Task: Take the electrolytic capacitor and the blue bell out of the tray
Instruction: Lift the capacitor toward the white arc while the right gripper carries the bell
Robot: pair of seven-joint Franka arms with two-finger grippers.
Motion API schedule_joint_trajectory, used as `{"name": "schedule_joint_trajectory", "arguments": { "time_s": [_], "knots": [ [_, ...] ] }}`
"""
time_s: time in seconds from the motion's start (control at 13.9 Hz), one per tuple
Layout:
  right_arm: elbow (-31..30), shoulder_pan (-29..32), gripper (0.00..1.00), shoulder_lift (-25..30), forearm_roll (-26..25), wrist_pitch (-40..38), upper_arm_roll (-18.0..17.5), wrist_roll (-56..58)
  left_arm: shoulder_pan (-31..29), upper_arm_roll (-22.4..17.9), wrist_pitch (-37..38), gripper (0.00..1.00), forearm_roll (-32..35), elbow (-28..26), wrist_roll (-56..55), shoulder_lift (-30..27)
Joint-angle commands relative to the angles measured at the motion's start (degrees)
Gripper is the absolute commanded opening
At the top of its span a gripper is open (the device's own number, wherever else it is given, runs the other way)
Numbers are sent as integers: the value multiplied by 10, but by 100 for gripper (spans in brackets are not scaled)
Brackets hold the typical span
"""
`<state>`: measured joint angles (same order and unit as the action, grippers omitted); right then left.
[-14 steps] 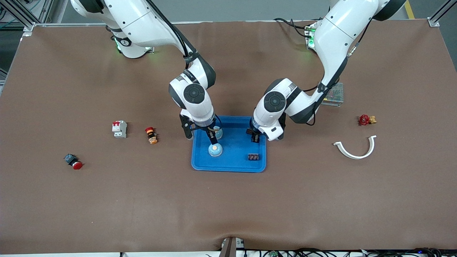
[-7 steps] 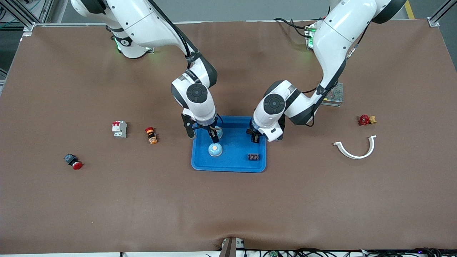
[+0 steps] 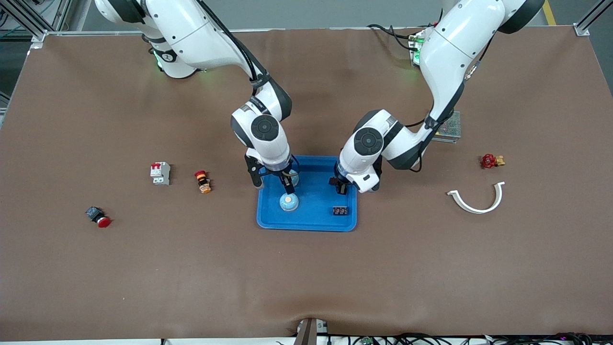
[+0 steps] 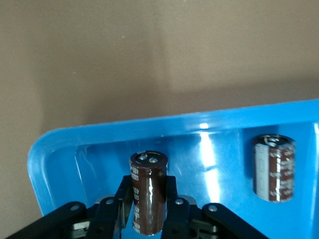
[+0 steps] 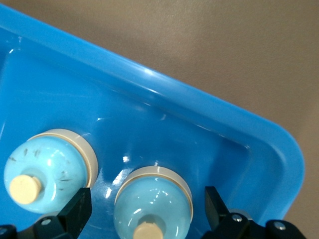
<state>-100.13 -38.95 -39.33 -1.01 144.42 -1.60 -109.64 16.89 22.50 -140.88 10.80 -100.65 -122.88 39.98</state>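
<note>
My right gripper's fingers stand beside the light blue bell inside the blue tray (image 3: 306, 221), so it is time for my right gripper to close on the bell.
A blue tray (image 3: 306, 221) lies mid-table. My left gripper (image 3: 337, 186) hangs over the tray's corner toward the left arm's end, shut on a brown capacitor (image 4: 148, 191) that lies on its side between its fingers (image 4: 171, 191) just above the tray floor (image 4: 214, 164). A second brown capacitor (image 4: 273, 168) lies in the tray (image 3: 340, 210), nearer the front camera. My right gripper (image 3: 273, 181) is open over the tray's other end; its fingers (image 5: 215, 201) straddle a light blue bell (image 5: 153, 204) without touching it. A second bell (image 5: 45, 172) sits beside it (image 3: 289, 202).
Toward the right arm's end lie a white breaker (image 3: 160, 173), an orange-and-red button (image 3: 202, 181) and a red button (image 3: 98, 216). Toward the left arm's end lie a white curved clip (image 3: 476, 199), a red valve (image 3: 492, 161) and a metal box (image 3: 448, 127).
Both grippers have shifted only slightly over the tray. The bells and the loose capacitor have not moved.
</note>
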Motion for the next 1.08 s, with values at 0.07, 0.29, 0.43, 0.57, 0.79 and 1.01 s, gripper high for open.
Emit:
{"name": "schedule_joint_trajectory", "arguments": {
  "time_s": [0.07, 0.29, 0.43, 0.57, 0.79, 1.01],
  "knots": [
    [22, -11, 100, -14, -9, 2, 6, -12, 6, -2, 17, 0, 12, 23, -14, -15],
    [23, -15, 51, -14, -12, 1, 6, -8, -9, -1, 79, 0, 13, 30, -9, -55],
    [23, -14, 0, -14, -15, 0, 6, -10, -31, 3, 138, 0, 13, 29, 17, -91],
    [23, -14, 0, -14, -15, 0, 5, -11, -36, 3, 177, 0, 12, 28, 56, -127],
    [24, -14, 0, -7, -15, -2, 5, -8, -63, 4, 218, 0, 5, 25, 123, -161],
    [44, -17, 0, -4, -9, -16, 1, -11, -100, 6, 263, 0, 4, 5, 205, -183]
  ]
}}
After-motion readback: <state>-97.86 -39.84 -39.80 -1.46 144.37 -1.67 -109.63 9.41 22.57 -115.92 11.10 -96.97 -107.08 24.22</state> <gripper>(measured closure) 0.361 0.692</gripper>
